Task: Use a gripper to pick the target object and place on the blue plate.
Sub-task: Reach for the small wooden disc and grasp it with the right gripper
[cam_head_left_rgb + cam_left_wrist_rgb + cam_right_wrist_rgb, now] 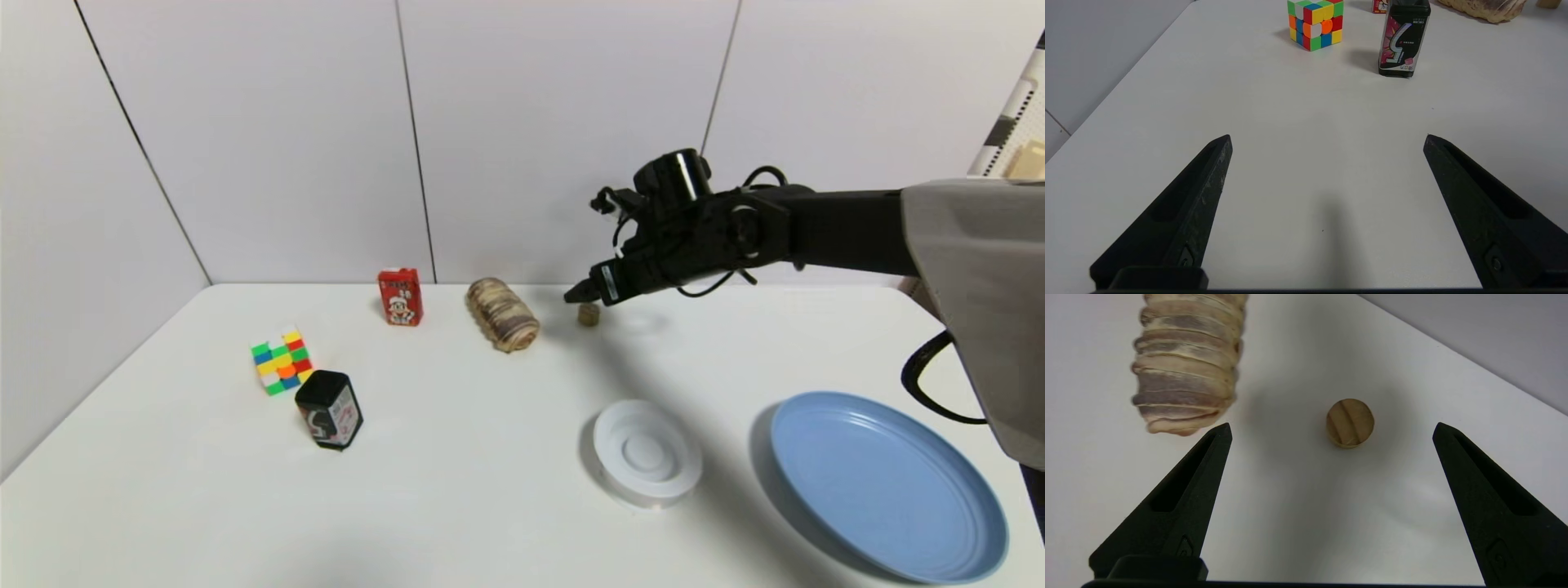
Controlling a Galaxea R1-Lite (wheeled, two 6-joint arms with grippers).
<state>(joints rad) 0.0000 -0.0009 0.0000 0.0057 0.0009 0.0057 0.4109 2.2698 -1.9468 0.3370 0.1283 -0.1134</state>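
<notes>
My right gripper picks up the tan cork-like cylinder by its round side (588, 318) next, to place it on the blue plate (889, 487).
A tiny tan cork-like cylinder (589, 315) stands upright near the back of the white table. My right gripper (581, 292) hovers just above it, open. In the right wrist view the cylinder (1350, 422) lies below and between the spread fingertips, and my right gripper (1332, 429) touches nothing. The large light-blue plate (887, 483) rests empty at the front right. My left gripper (1327, 139) is open over bare table at the front left; it is out of the head view.
A brown-and-cream striped roll (502, 314) lies just left of the cylinder. Left of it stands a red carton (400, 297). A colourful cube (281, 360) and a black box (330, 410) sit on the left. A white ringed dish (647, 450) lies left of the plate.
</notes>
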